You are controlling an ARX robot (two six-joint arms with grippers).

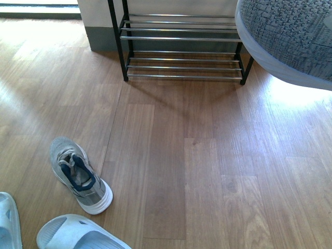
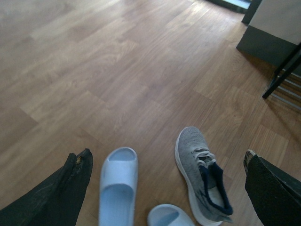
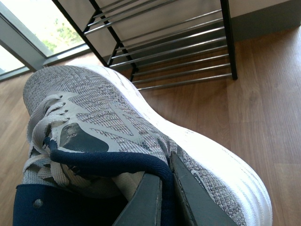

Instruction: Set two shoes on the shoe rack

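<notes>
The shoe on the floor needs to go on the shoe rack as the second shoe, so my left gripper should grab it next by its side at the navy collar.
My right gripper is shut on the navy collar of a grey knit sneaker, held above the floor on its side with the toe toward the shoe rack. In the front view this sneaker fills the top right corner, beside the black-framed rack with chrome rods. The other grey sneaker lies upright on the floor at lower left. My left gripper hangs open above that sneaker and holds nothing.
Two pale blue slide slippers lie at the bottom left, next to the floor sneaker; from the left wrist neither slipper shows whole. Wood floor stretches to the rack. A grey skirting and wall stand behind the rack.
</notes>
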